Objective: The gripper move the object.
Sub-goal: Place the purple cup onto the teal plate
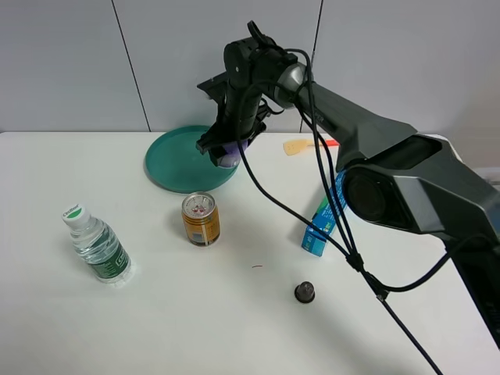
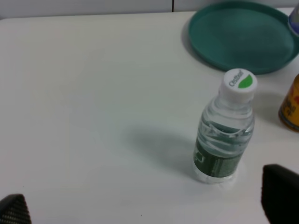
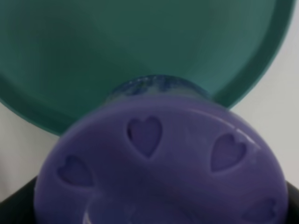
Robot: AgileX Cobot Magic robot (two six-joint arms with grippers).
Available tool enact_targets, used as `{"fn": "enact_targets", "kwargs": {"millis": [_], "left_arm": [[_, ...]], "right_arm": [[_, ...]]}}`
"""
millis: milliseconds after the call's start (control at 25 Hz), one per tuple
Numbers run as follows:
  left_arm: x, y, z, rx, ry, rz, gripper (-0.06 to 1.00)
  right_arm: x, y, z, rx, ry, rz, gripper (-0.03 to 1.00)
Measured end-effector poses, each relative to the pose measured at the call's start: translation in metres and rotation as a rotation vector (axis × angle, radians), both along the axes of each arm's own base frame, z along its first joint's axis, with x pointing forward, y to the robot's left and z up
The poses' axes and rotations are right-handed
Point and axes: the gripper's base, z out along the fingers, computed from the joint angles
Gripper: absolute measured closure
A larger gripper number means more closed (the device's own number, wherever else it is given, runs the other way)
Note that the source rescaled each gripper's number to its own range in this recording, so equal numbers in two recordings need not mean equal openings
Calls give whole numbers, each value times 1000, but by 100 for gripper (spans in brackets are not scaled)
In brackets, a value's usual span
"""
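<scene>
The robot's right gripper needs to stay closed on the purple jar, because the jar is hanging tilted above the teal plate's near rim [image 3: 247, 79]. It should move about 5 cm across, toward the plate's middle, and lower about 4 cm first, then let go of the jar.
The lavender-purple jar [image 1: 232, 157] is held in my right gripper [image 1: 228, 150], which reaches across to the right rim of the teal plate [image 1: 176, 164]. In the right wrist view the jar's lid [image 3: 159, 163], with heart-shaped dimples, fills the frame, and the plate [image 3: 140, 46] lies behind it. I cannot tell whether the jar touches the plate. My left gripper [image 2: 147, 210] is open and empty; only its two dark fingertips [image 2: 280, 196] show, well above the table near the water bottle. The left arm is out of the exterior high view.
A water bottle [image 1: 95, 244] stands at front left, also in the left wrist view [image 2: 224, 135]. A gold can [image 1: 201, 219] stands just in front of the plate. A blue-green carton [image 1: 324, 219], a dark capsule [image 1: 305, 292] and a tan object [image 1: 301, 146] lie to the right.
</scene>
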Motion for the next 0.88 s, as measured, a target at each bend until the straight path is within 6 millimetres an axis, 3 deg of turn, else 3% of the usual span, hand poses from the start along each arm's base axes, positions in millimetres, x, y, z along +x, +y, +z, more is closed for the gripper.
{"fn": "enact_targets", "kwargs": {"millis": [160,520,880], "left_arm": [[0,0,0,0,0,0,-6],[0,0,0,0,0,0,-6],[0,0,0,0,0,0,-6]], "right_arm": [[3,2,-12,2,0,-6,96],[15,11,-12,103,-136,-12,96],[21,19,-44,155,-138,-12,96]]}}
